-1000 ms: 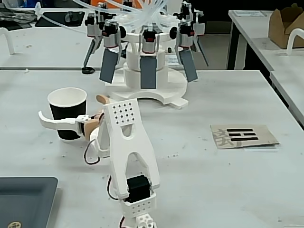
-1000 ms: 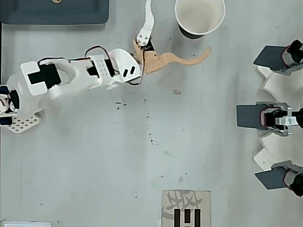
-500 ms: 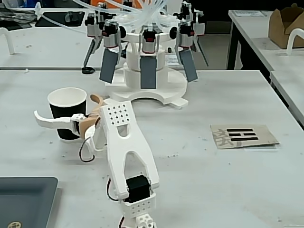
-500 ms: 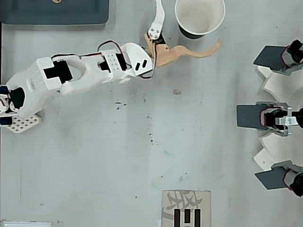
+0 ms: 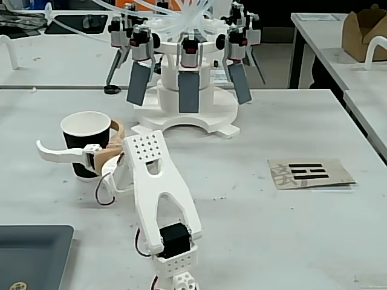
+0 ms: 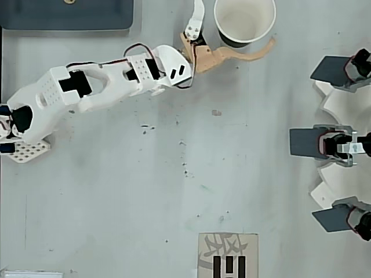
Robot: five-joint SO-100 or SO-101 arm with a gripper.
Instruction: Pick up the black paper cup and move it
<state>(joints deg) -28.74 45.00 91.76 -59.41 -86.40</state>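
The black paper cup needs moving, so my gripper should next grab the middle of its side (image 5: 82,167) and keep the black paper cup's open top (image 5: 86,124) free.
The black paper cup (image 5: 84,140) (image 6: 244,17) stands upright on the grey table, its white inside showing from above. My gripper (image 5: 77,135) (image 6: 236,22) is open, with one finger on each side of the cup. In the fixed view the white finger (image 5: 57,154) crosses in front of the cup's wall. The tan finger (image 6: 246,53) curves along the cup's other side, very close to it. I cannot tell whether it touches. The cup rests on the table.
A white stand with several dark paddles (image 5: 187,90) (image 6: 342,142) fills the table's far side in the fixed view. A cardboard card with black marks (image 5: 309,173) (image 6: 227,255) lies apart. A dark tray (image 5: 33,254) (image 6: 66,14) sits near the arm's base (image 5: 172,260).
The arm has reached farther toward the cup, and the open fingers still flank it. The cup has not moved.
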